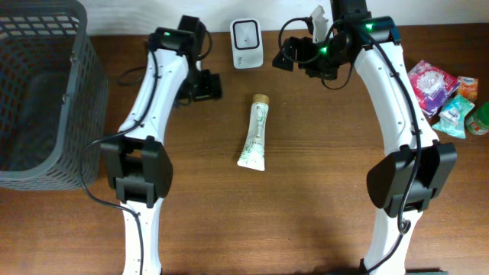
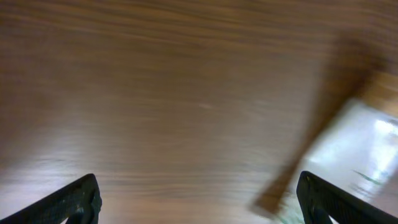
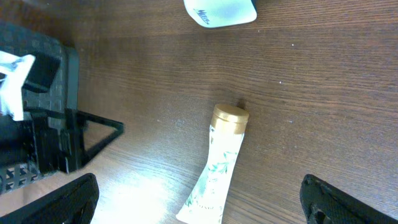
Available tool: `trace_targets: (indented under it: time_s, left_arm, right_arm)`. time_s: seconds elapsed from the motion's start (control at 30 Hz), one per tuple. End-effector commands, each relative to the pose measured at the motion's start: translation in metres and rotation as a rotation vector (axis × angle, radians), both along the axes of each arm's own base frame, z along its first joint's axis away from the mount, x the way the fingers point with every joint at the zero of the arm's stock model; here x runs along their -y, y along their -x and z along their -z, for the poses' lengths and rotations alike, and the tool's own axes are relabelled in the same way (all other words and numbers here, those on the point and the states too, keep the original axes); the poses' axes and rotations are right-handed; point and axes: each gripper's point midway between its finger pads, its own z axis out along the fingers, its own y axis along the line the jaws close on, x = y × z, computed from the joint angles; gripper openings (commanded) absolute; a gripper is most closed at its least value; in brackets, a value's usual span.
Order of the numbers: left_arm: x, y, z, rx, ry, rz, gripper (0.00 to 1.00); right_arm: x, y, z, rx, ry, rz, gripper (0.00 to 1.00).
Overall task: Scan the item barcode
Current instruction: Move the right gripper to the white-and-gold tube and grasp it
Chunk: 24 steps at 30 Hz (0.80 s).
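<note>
I should grab the white tube across the middle of its body (image 1: 256,132) (image 3: 217,167) with my right gripper next, so the tube's flat end stays uncovered for barcode scanning.
A white tube with green leaf print and a gold cap (image 1: 255,134) lies flat in the middle of the table, cap pointing away. The white barcode scanner (image 1: 247,43) stands behind it at the far edge. My left gripper (image 1: 200,84) hovers left of the tube's cap end and is open with nothing in it. In the blurred left wrist view the tube (image 2: 360,149) shows at the right, beyond the open gripper (image 2: 199,205). My right gripper (image 1: 296,55) is up beside the scanner, open and empty. In the right wrist view the tube (image 3: 219,163) lies below its spread gripper (image 3: 205,208), with the scanner (image 3: 221,11) at the top.
A dark mesh basket (image 1: 38,92) stands at the far left. Several colourful snack packets (image 1: 447,95) lie at the right edge. The left arm's black gripper (image 3: 50,140) shows at the left of the right wrist view.
</note>
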Motion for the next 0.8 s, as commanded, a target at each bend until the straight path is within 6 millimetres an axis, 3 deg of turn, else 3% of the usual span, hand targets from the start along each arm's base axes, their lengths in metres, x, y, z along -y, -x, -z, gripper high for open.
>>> trace_targets:
  time_s: [0.0, 0.13, 0.23, 0.27, 0.3, 0.37, 0.43, 0.5, 0.63, 0.77]
  left_arm:
    - [-0.045, 0.000, -0.001, -0.005, -0.134, -0.058, 0.99]
    - [-0.073, 0.014, 0.012, -0.071, -0.232, -0.080, 0.99]
    - [-0.081, 0.026, 0.028, -0.131, -0.246, -0.086, 0.99]
    - [-0.084, 0.027, 0.031, -0.137, -0.246, -0.093, 0.99]
    - [-0.086, 0.027, 0.033, -0.137, -0.246, -0.098, 0.99]
    - [-0.088, 0.027, 0.033, -0.137, -0.245, -0.101, 0.99]
    - [-0.087, 0.026, 0.033, -0.135, -0.241, -0.102, 0.99]
    - [-0.087, 0.026, 0.033, -0.134, -0.241, -0.102, 0.99]
    - [-0.087, 0.026, 0.033, -0.134, -0.241, -0.102, 0.99]
    - [-0.087, 0.026, 0.033, -0.134, -0.241, -0.102, 0.99]
  right_arm:
    - [0.001, 0.000, 0.005, -0.013, 0.003, 0.004, 0.99]
    - [-0.012, 0.001, -0.004, -0.061, -0.106, 0.038, 0.99]
    - [-0.014, 0.003, -0.003, -0.070, -0.103, 0.043, 0.99]
    - [-0.020, 0.010, 0.006, -0.087, -0.059, 0.028, 1.00]
    - [-0.019, 0.017, 0.023, -0.115, 0.044, 0.049, 0.92]
    - [-0.019, 0.032, 0.061, -0.172, 0.245, 0.120, 0.93]
    - [-0.034, 0.048, 0.097, -0.210, 0.339, 0.156, 0.91]
    - [-0.046, 0.057, 0.125, -0.212, 0.392, 0.214, 0.79]
    - [-0.066, 0.058, 0.152, -0.158, 0.391, 0.206, 0.67]
    - [-0.065, 0.067, 0.176, -0.191, 0.414, 0.194, 0.51]
